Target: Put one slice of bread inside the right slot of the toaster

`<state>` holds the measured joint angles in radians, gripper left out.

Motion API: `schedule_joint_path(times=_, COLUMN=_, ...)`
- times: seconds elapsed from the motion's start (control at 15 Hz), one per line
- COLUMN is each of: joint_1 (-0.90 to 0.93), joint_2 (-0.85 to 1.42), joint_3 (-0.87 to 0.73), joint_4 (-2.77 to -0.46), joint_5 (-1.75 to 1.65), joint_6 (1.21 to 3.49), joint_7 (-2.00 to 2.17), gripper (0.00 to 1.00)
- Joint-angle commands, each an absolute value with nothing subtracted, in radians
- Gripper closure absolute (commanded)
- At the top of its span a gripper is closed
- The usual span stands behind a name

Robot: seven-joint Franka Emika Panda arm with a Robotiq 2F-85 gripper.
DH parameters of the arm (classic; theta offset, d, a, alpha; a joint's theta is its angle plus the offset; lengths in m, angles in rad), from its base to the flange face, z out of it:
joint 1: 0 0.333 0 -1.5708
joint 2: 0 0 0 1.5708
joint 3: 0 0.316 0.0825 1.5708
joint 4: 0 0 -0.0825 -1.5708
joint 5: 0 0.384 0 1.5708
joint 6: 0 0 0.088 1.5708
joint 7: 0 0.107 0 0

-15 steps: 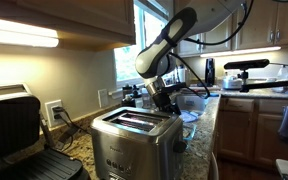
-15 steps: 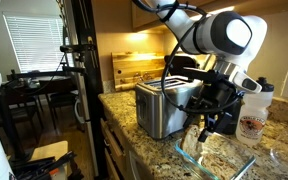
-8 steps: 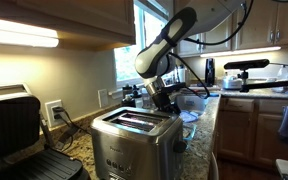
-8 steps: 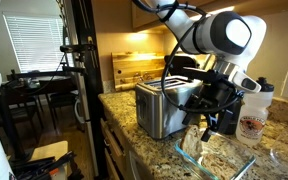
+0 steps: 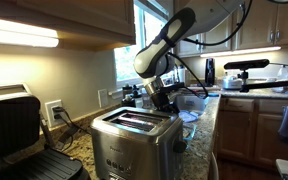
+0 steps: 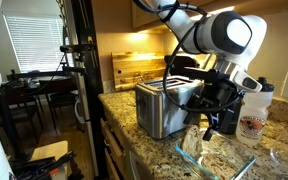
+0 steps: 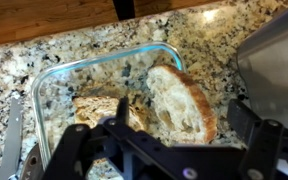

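I need to grab the larger bread slice across its thickness near the crusted edge with my gripper, so the opposite edge stays free to go into the toaster slot.
A glass dish (image 7: 54, 80) on the granite counter holds two bread slices. The larger slice (image 7: 179, 98) has a brown crust and lies right under my gripper (image 7: 181, 125). A smaller slice (image 7: 96, 110) lies to its left. The jaws are open and hover above the large slice without touching it. The steel two-slot toaster (image 5: 132, 135) stands beside the dish, its slots empty; it also shows in the wrist view (image 7: 279, 55) and in an exterior view (image 6: 164, 105). In both exterior views the gripper (image 6: 206, 125) hangs low over the dish (image 6: 219, 158).
A black panini grill (image 5: 19, 135) stands beside the toaster. A wall socket with a plug (image 5: 54, 112) is behind it. A white bottle (image 6: 252, 112) stands past the dish. A wooden board (image 6: 134, 70) leans at the back wall. The counter edge (image 6: 134, 140) runs close to the dish.
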<state>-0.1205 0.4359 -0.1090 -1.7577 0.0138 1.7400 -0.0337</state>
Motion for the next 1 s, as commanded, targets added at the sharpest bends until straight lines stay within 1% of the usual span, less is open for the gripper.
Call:
schedule_joint_path(times=0.0, joint_1=-0.128, joint_2=0.45, joint_3=-0.106, joint_4=-1.74, joint_5=0.014, joint_6=1.725, joint_7=-0.024, gripper=0.0)
schedule_joint_path(times=0.4, joint_1=-0.13, joint_2=0.47, joint_3=-0.109, joint_4=-1.735, joint_5=0.014, joint_6=1.722, joint_7=-0.017, gripper=0.0)
schedule_joint_path(times=0.47, joint_1=-0.131, joint_2=0.469, joint_3=-0.109, joint_4=-1.736, joint_5=0.015, joint_6=1.724, joint_7=-0.018, gripper=0.15)
schedule_joint_path(times=0.53, joint_1=-0.131, joint_2=0.468, joint_3=-0.109, joint_4=-1.738, joint_5=0.014, joint_6=1.727, joint_7=-0.019, gripper=0.26)
schedule_joint_path(times=0.6, joint_1=-0.131, joint_2=0.467, joint_3=-0.109, joint_4=-1.738, joint_5=0.014, joint_6=1.727, joint_7=-0.019, gripper=0.32)
schedule_joint_path(times=0.93, joint_1=-0.131, joint_2=0.467, joint_3=-0.11, joint_4=-1.735, joint_5=0.014, joint_6=1.726, joint_7=-0.017, gripper=0.67)
